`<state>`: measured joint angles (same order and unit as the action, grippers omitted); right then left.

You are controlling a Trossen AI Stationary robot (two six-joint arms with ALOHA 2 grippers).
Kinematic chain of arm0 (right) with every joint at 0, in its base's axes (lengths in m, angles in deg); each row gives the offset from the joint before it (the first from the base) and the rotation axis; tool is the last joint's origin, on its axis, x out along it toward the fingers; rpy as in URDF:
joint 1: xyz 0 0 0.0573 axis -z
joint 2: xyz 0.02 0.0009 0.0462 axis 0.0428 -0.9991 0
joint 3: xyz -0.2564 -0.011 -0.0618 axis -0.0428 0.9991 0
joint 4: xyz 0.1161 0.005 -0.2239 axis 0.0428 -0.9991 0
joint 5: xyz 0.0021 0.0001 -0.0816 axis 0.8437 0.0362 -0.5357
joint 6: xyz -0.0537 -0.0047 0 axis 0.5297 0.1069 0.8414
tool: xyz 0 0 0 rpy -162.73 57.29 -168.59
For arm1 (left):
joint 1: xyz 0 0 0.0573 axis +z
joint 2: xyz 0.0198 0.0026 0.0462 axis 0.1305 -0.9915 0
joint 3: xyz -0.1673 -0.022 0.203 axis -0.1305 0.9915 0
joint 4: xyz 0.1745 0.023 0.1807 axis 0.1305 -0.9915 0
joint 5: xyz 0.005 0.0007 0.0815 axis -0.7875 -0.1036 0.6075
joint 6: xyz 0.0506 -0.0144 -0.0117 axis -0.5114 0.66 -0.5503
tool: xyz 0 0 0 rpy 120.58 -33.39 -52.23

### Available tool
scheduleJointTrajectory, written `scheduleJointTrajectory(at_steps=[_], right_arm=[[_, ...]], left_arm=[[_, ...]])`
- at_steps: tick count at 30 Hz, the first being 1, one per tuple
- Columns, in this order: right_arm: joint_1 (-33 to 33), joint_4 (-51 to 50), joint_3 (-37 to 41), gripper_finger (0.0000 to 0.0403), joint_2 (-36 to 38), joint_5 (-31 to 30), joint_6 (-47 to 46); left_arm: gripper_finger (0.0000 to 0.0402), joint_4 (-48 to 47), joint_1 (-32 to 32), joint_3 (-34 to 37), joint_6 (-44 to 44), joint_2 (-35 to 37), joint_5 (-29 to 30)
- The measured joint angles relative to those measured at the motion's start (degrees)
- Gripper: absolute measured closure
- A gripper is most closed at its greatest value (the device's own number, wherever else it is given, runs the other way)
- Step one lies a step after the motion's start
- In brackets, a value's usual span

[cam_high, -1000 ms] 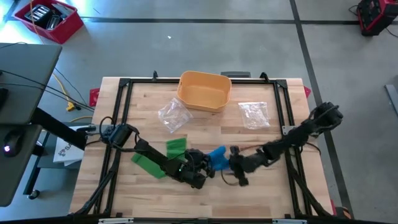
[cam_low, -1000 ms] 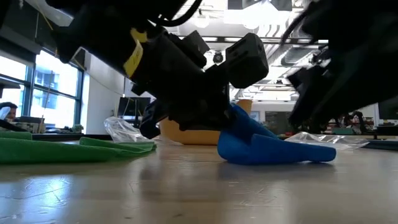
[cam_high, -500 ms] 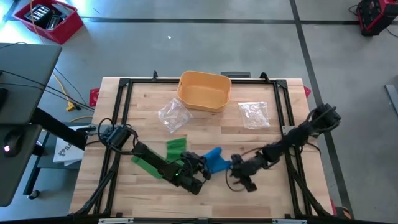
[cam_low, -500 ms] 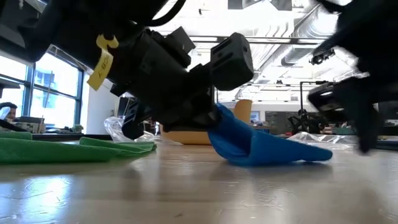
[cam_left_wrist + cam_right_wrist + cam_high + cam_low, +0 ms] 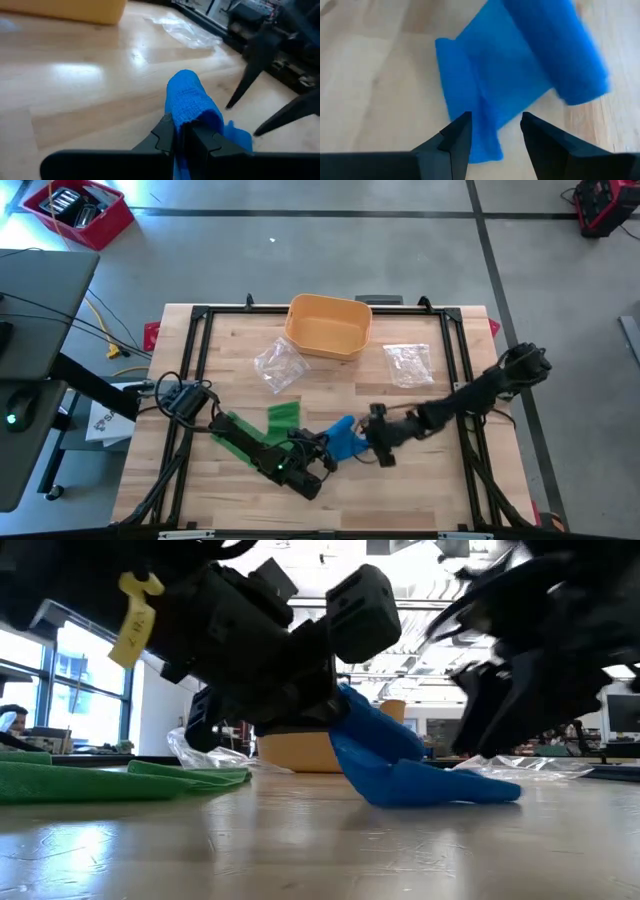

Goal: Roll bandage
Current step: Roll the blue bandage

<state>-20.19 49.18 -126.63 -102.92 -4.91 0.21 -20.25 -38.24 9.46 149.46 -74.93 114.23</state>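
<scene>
The right gripper grabs the blue bandage by its flat tail's loose end (image 5: pixel 360 447) (image 5: pixel 487 144) next. Then I stretch out the bandage for rolling.
A blue bandage (image 5: pixel 345 438) lies near the table's middle. Its rolled end (image 5: pixel 192 100) is raised and its flat loose tail (image 5: pixel 480 100) is spread on the wood. My left gripper (image 5: pixel 182 131) reaches in from the table's left and is shut on the rolled end. My right gripper (image 5: pixel 492 131) comes from the right and stands open, slanting down over the tail's free end, one finger on either side of the strip's edge. I cannot tell whether it touches the cloth. In the low view the tail (image 5: pixel 450 785) rests on the table under the right gripper (image 5: pixel 505 700). My left gripper pinches the bandage's rolled end (image 5: pixel 181 120) between its two shut fingers, coming nearly level from the table's left and near side. The roll sticks out past the fingertips and is tilted up off the wood, while the tail (image 5: pixel 440 788) stays flat on the table.
An orange bin (image 5: pixel 328 325) stands at the far middle, with two clear plastic bags (image 5: pixel 278 365) (image 5: pixel 408 363) on either side of it. A green bandage (image 5: pixel 262 430) lies spread under my left arm. Black rails (image 5: pixel 190 380) frame the table.
My right gripper swung away toward the near edge, then came back over the bandage's tail, staying open. My left gripper has drifted a little toward the table's left and near edge and turned, tipping the rolled end higher while the tail stayed on the wood.
</scene>
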Motion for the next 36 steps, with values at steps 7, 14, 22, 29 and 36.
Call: scheduleJointTrajectory(at_steps=[7,14,22,29,36], right_arm=[[5.7,2.2,0.1,0.0238,-3.4,10.8,0.3],[4.1,5.4,-0.1,0.0309,-8.4,8.1,0.5],[-5.2,0.1,0.2,0.0388,-4.5,2.0,-3.3],[-21.3,-0.4,0.2,0.0399,-3.0,-4.3,-8.8],[-35.5,3.9,0.2,0.0402,-3.1,-11.8,-19.9]], left_arm=[[0.0383,-0.1,0.3,0.0,-0.6,0.2,-2.9],[0.0383,-0.3,0.2,0.0,-0.8,0.2,-2.9],[0.0383,-7.9,0.4,0.0,5.6,0.3,-3.3],[0.0383,-15.9,1.7,-0.1,13.2,0.3,-2.6],[0.0383,-15.4,1.8,-0.1,14.6,0.3,-1.1]])
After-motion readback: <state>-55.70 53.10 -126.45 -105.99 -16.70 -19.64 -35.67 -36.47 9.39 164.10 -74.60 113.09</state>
